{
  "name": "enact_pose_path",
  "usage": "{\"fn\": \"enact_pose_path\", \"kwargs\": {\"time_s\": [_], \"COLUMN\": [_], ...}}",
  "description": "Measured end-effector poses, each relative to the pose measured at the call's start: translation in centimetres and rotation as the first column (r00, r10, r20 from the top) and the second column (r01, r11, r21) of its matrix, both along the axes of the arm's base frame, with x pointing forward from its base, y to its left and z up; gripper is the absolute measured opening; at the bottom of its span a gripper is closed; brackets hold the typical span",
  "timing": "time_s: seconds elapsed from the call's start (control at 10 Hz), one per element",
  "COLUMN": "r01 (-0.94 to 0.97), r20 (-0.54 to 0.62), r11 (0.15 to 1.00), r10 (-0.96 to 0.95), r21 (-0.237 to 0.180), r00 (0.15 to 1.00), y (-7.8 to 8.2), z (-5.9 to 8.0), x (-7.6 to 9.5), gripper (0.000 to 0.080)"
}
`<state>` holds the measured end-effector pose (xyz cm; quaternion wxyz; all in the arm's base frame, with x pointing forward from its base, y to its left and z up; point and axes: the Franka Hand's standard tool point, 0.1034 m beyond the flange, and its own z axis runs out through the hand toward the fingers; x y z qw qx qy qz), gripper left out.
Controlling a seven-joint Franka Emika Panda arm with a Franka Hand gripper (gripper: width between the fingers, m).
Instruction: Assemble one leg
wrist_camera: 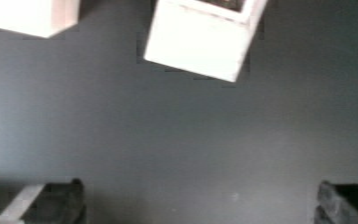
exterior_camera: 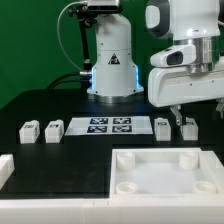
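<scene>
I should lower my gripper about 4 cm and move it about 4 cm toward the white leg [exterior_camera: 189,129] before I close it on the leg. My fingertips are over empty table in the wrist view, short of the leg.
Several legs, small white blocks with marker faces, stand on the black table. Two are at the exterior view's left [exterior_camera: 28,130] [exterior_camera: 53,129] and two at the right [exterior_camera: 162,127] [exterior_camera: 187,127]. My gripper [exterior_camera: 195,107] hangs above the right pair, clear of them. It is open and empty. In the wrist view the two fingertips [wrist_camera: 43,200] stand wide apart at the frame edge around the gripper's middle [wrist_camera: 197,205], with bare table between them. Two white legs [wrist_camera: 202,40] [wrist_camera: 34,15] lie ahead of the gripper, partly cut off by the frame.
The marker board [exterior_camera: 110,126] lies flat between the two pairs of legs. A large white tray-like part with raised walls [exterior_camera: 165,172] fills the front right. A white piece [exterior_camera: 5,165] shows at the left edge. The robot base [exterior_camera: 113,65] stands behind.
</scene>
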<state>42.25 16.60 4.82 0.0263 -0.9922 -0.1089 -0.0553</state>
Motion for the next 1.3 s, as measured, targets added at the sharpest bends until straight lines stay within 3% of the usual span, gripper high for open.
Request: {"fn": "enact_pose_path", "kwargs": {"time_s": [0.3,0.5,0.6,0.7,0.8,1.0,1.3], "r01": [-0.004,0.066,0.095,0.1,0.08,0.057,0.108], "r20": [-0.057,-0.358,-0.451,-0.57,-0.676,-0.748,-0.747], "r11": [1.0,0.992,0.986,0.979,0.975,0.973,0.96], "r10": [0.003,-0.101,-0.146,-0.186,-0.202,-0.21,-0.269], "r21": [-0.021,-0.111,-0.134,-0.179,-0.207,-0.226,-0.258], "r00": [0.998,0.928,0.881,0.8,0.709,0.629,0.609], "y": [-0.2,-1.3,-1.4,-1.5,-1.2,-1.4,-0.3], "z": [-0.2,-0.9,-1.2,-1.1,-0.8,-1.4,-1.7], "x": [-0.2,-1.9,-1.5,-2.3,-1.7,-1.2,-1.8], "gripper": [0.0648,0.0648,0.0648,0.0648,0.0648,0.0648,0.0648]}}
